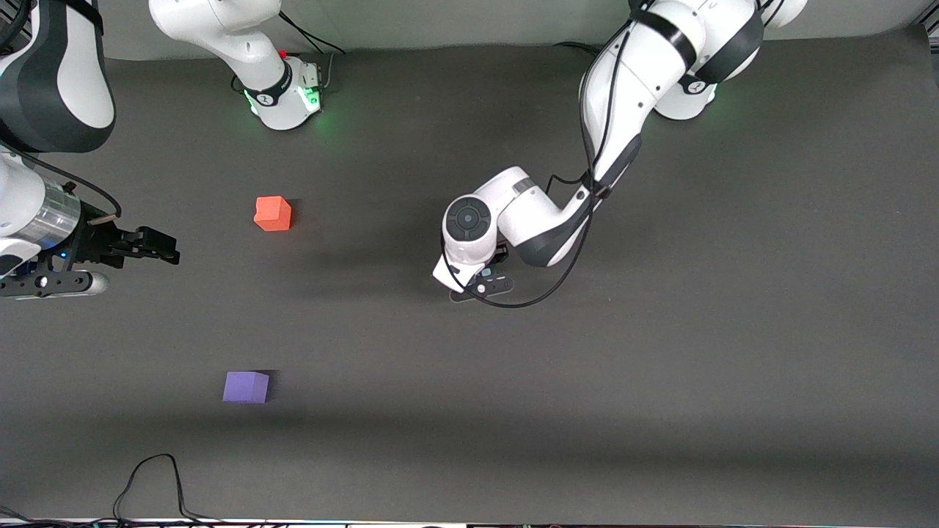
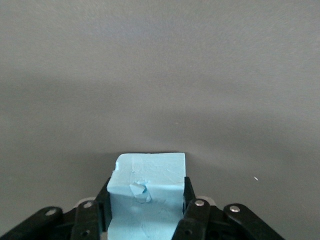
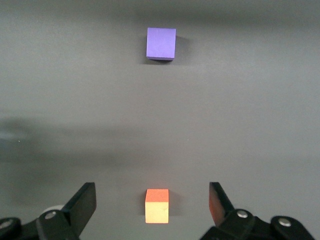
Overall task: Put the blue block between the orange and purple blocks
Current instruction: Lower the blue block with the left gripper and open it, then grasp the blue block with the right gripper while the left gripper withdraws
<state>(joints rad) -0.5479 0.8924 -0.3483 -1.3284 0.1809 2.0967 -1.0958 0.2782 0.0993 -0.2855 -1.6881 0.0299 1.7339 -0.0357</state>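
Observation:
The light blue block [image 2: 147, 192] is held low over the grey mat, with thin shadow along its edges. My left gripper needs to set it down next and then let go.
The light blue block [image 2: 147, 192] is clamped between the fingers of my left gripper [image 2: 147, 189]. In the front view my left gripper [image 1: 480, 284] is over the middle of the table, and the hand hides the block. The orange block [image 1: 273, 213] lies toward the right arm's end of the table. The purple block [image 1: 246, 386] lies nearer to the front camera than the orange one, with bare mat between them. My right gripper [image 1: 170, 249] is open and empty near the right arm's end. Its wrist view shows the orange block [image 3: 157, 205] between its open fingers and the purple block [image 3: 161, 43] farther off.
The dark grey mat [image 1: 660, 330] covers the table. A black cable [image 1: 150, 480] loops on the mat at the edge nearest the front camera, near the purple block. The arms' bases [image 1: 286, 95] stand along the edge farthest from the camera.

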